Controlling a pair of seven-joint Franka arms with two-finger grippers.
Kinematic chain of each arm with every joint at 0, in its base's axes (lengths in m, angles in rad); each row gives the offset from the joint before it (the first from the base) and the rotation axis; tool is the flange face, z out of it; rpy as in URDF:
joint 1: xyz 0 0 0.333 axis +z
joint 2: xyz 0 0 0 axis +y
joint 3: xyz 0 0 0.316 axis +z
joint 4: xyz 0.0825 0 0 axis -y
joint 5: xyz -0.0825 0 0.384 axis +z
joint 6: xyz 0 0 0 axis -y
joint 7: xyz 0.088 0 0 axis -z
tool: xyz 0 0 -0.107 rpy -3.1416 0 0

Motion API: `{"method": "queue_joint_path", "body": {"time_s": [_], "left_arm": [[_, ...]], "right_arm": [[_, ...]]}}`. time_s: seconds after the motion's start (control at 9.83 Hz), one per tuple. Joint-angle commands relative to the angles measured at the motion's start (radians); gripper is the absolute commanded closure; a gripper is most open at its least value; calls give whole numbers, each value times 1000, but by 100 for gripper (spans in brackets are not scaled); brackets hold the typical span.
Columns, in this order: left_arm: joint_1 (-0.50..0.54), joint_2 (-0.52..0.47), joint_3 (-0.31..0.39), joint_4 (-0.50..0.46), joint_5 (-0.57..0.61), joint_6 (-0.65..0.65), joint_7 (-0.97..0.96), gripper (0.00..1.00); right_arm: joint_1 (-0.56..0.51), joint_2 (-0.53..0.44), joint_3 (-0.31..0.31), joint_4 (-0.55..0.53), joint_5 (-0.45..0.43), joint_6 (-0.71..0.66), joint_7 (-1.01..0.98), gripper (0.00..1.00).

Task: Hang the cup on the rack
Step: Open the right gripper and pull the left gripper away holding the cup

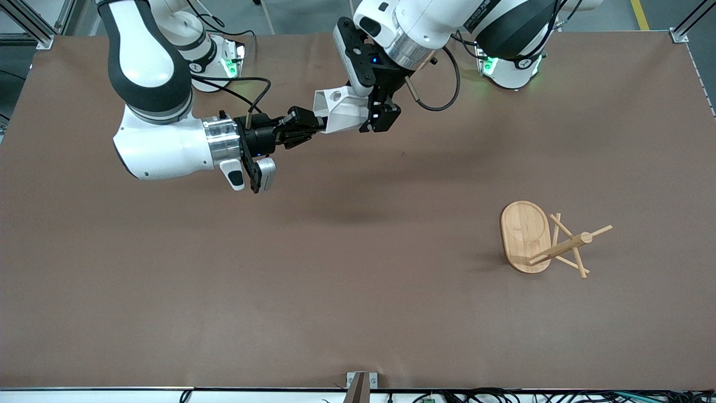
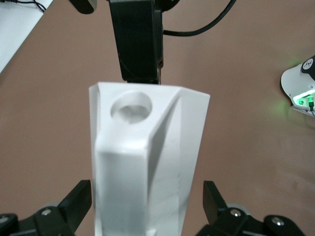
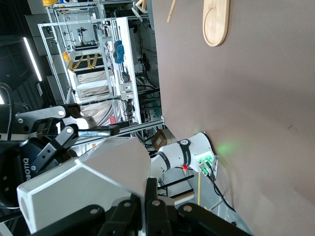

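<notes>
My left gripper grabs the cup's sides next and leaves the white faceted cup's handle hole (image 2: 132, 108) free for the rack's wooden pegs.
The white faceted cup (image 1: 341, 109) is held in the air over the table's middle, toward the robots' bases. My right gripper (image 1: 306, 127) is shut on the cup's wall, which the right wrist view (image 3: 153, 194) shows pinched between the fingers, with the cup (image 3: 83, 182) beside them. My left gripper (image 1: 381, 115) is open around the cup's other end. In the left wrist view (image 2: 146, 192) the cup (image 2: 147, 157) stands between the fingers (image 2: 78, 199) with a gap on each side, its handle hole facing the camera. The bamboo rack (image 1: 528, 238) stands toward the left arm's end of the table.
The rack's post (image 1: 562, 247) and pegs slant toward the left arm's end from its oval base. Its base also shows in the right wrist view (image 3: 216, 22). The brown table (image 1: 335, 280) holds nothing else. Cables run near the arm bases.
</notes>
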Motion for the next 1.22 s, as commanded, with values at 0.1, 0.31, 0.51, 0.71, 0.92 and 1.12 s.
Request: {"method": "queue_joint_path", "body": {"time_s": [0.1,0.31,0.51,0.71,0.92,1.12], "left_arm": [[5,18,-3,-30,-8,-40,57,2],[4,21,-3,-27,-7,-34,57,27],[5,21,-3,-26,-7,-31,57,71],[5,21,-1,-26,3,-5,57,95],[7,22,3,-27,9,28,66,97],[25,27,5,-29,10,41,88,98]], "right_arm": [[7,-12,1,3,61,-9,7,97],[7,-14,1,3,66,-9,9,97],[7,-14,1,3,68,-9,9,97],[6,-14,-1,9,68,-10,44,82],[6,-14,-1,14,68,-9,70,0],[6,-14,-2,22,68,-7,79,0]]}}
